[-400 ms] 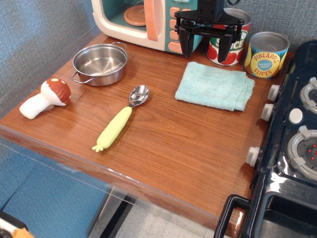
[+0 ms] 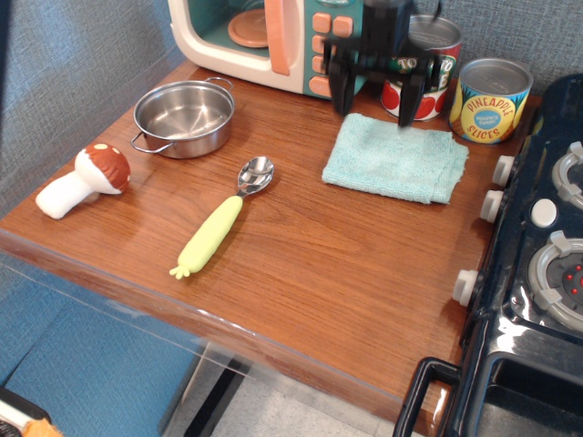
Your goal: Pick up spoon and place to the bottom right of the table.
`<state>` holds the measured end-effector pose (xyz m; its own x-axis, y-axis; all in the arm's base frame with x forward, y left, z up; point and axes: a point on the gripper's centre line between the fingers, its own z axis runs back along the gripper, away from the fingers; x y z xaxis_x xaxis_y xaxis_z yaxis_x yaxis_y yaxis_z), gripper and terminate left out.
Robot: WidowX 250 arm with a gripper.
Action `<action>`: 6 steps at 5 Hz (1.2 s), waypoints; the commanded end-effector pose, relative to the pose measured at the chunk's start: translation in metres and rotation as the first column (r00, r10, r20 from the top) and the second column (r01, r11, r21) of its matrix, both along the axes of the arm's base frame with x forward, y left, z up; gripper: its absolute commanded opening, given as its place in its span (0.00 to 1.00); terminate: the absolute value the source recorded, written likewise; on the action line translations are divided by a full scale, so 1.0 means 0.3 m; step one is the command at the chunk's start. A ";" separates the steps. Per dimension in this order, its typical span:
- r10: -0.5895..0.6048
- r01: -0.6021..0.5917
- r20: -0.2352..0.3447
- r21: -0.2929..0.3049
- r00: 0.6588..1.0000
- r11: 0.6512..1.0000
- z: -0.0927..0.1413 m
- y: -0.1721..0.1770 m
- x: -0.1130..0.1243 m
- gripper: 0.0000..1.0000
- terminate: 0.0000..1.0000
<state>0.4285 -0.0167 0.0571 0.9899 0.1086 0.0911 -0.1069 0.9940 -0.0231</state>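
The spoon needs to go down at the bottom right of the table, so I will grab the spoon by its lime-yellow handle [image 2: 215, 229] with my gripper next.
The spoon [image 2: 219, 226] lies flat on the brown wood-grain table [image 2: 319, 273], left of centre, silver bowl toward the back and lime-yellow handle pointing to the front left. My black gripper [image 2: 375, 103] hangs open and empty at the back of the table, over the far edge of the teal cloth, well to the back right of the spoon. Its image is motion-blurred.
A teal folded cloth [image 2: 396, 159] lies under the gripper. Two cans [image 2: 492, 100] and a toy microwave [image 2: 264, 36] stand at the back. A steel pot [image 2: 183, 118] and a toy mushroom [image 2: 82, 180] are at the left. A black toy stove [image 2: 537, 273] bounds the right side.
The gripper has dropped slightly lower toward the cloth and is blurred by motion. The spoon and other objects have not moved.
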 end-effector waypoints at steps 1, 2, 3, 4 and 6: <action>-0.048 0.043 0.157 0.031 0.987 0.999 0.177 0.066 -0.167 1.00 0.00; -0.050 0.042 0.157 0.057 0.986 0.998 0.206 0.147 -0.281 1.00 0.00; -0.037 0.032 0.108 0.051 0.993 0.998 0.128 0.233 -0.363 1.00 0.00; -0.026 0.023 0.065 0.047 0.998 0.999 0.038 0.274 -0.421 1.00 0.00; -0.039 0.042 -0.023 0.111 0.999 0.993 -0.096 0.299 -0.486 1.00 0.00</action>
